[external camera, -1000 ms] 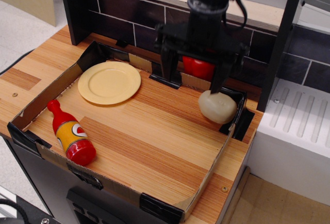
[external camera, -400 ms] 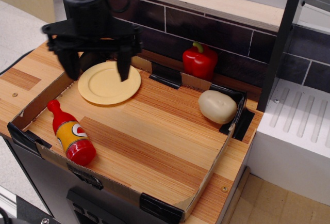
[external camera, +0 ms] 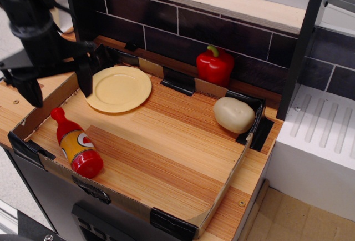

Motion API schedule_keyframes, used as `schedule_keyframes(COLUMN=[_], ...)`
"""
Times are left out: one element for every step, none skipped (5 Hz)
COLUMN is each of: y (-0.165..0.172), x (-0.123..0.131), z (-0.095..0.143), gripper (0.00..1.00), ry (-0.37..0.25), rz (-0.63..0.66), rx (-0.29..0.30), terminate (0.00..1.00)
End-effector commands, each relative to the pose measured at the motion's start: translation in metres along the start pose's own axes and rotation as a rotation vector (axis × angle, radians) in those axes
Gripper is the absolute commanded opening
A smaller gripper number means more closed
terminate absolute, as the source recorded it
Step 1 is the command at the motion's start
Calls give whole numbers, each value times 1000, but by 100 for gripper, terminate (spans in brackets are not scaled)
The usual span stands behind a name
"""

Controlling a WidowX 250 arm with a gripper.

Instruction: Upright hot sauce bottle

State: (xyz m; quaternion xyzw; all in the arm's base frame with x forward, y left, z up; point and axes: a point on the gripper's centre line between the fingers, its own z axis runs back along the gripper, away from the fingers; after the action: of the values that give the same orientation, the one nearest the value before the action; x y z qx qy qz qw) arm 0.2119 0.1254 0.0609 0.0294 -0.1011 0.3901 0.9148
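The gripper grabs the hot sauce bottle by its narrow neck (external camera: 60, 118) next, to stand it upright on the bottle's wide base (external camera: 89, 165).
The hot sauce bottle (external camera: 76, 144) lies on its side at the front left of the cardboard tray (external camera: 222, 196). It is glossy red with a yellow-orange label. Its narrow neck points to the back left and its wide base faces the front. My gripper (external camera: 60, 93) hangs above the tray's left edge, just behind and above the bottle's neck. Its two dark fingers (external camera: 85, 80) are spread wide apart and hold nothing. It does not touch the bottle.
A yellow plate (external camera: 117, 88) lies at the tray's back left, right of the gripper. A red bell pepper (external camera: 214, 65) stands at the back wall. A pale potato (external camera: 234, 114) rests at the tray's right edge. A white rack (external camera: 321, 130) stands to the right.
My gripper has swept from the back right, over the pepper, across the plate to the tray's left edge and has come lower. It stayed open. The bottle has not moved.
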Motion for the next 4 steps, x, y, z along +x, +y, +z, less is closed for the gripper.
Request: schedule_keyframes(y=[9,10,9,9], x=[12,6,-2,-4], z=[-12,-27,-46,-48], gripper=[100,100,100,100], ry=[-40,-4,21,42], rz=[82,86,110,136], rx=[19,37,30,6], terminate=[0,0,0,0])
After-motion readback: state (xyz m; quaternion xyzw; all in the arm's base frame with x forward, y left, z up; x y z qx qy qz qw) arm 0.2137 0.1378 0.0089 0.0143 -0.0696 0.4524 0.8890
